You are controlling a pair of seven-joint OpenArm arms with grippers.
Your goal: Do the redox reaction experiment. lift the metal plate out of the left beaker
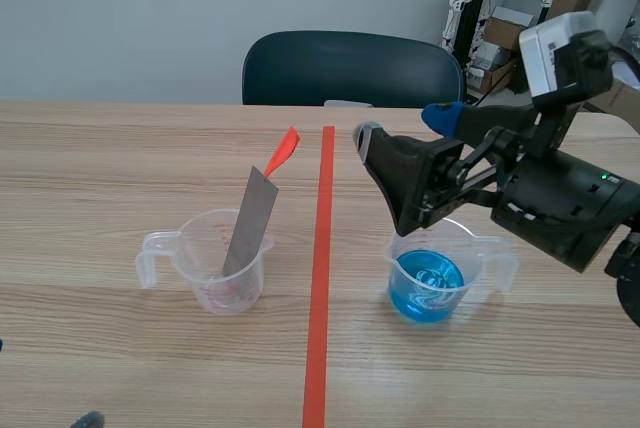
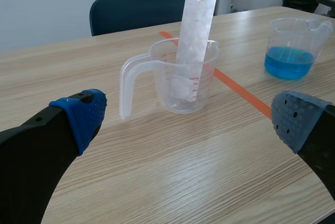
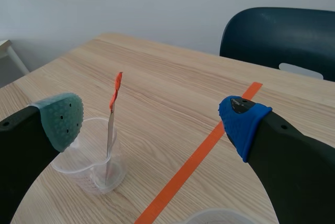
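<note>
The beaker's side closes around the plate's lower end, so my right gripper next needs to grab the orange tag above the beaker's rim. Then it can lift the metal plate out.
A grey metal plate with an orange tag on top leans in the clear left beaker. From the left wrist the plate stands upright in the beaker ahead of my open left gripper. Only a fingertip of that gripper shows at the scene's lower left. My right gripper is open, raised above the table just right of the tape line, above the beaker of blue liquid. In its wrist view the plate and beaker lie ahead between the open right gripper's fingers.
An orange tape line runs down the table's middle. A dark blue chair stands at the far edge. Boxes and equipment sit behind at the right. The blue beaker lies to the right of the left one.
</note>
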